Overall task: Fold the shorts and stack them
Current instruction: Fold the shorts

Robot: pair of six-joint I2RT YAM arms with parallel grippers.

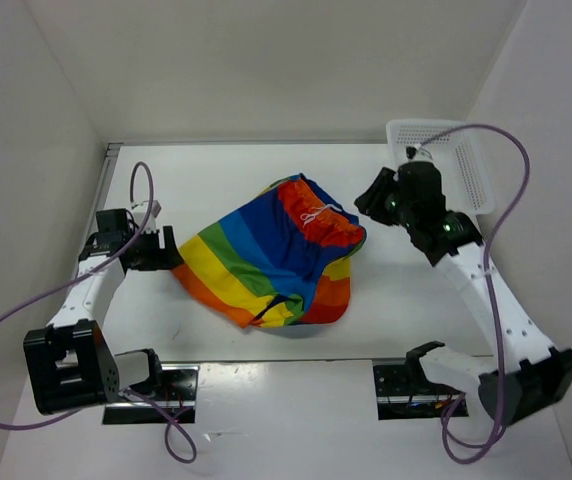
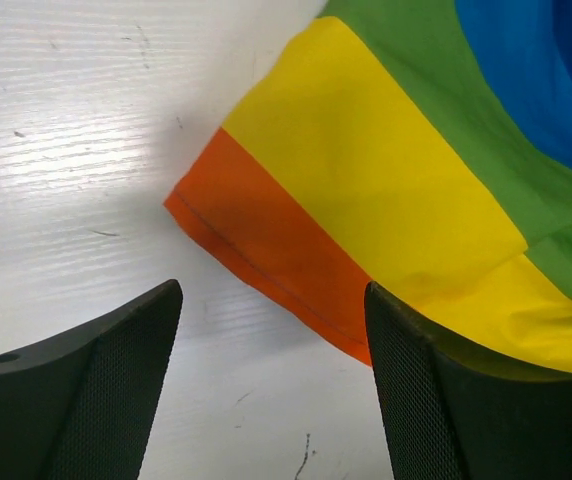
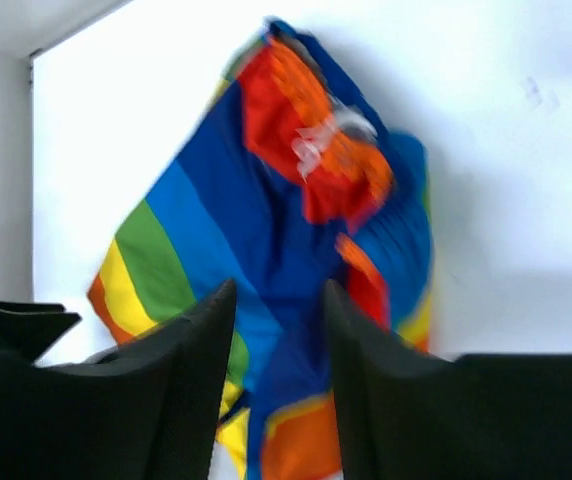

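Note:
My left gripper is to pick up the shorts (image 1: 271, 255) next by the corner of the orange hem, to stretch the leg out straight and fold it.
The shorts (image 1: 271, 255), in broad rainbow stripes, lie crumpled on the white table, with the white drawstring (image 1: 316, 215) at the red waistband on the far right. My left gripper (image 1: 169, 252) sits low at their left edge. In the left wrist view it (image 2: 271, 300) is open over bare table, and the orange hem (image 2: 276, 250) reaches its right finger (image 2: 436, 400). My right gripper (image 1: 368, 205) hovers just right of the waistband. In its blurred wrist view the jaws (image 3: 279, 295) stand apart above the shorts (image 3: 226, 220), with nothing between them.
A white mesh basket (image 1: 456, 160) stands at the back right behind the right arm. White walls close the table (image 1: 216, 170) on the left, back and right. Purple cables loop from both arms.

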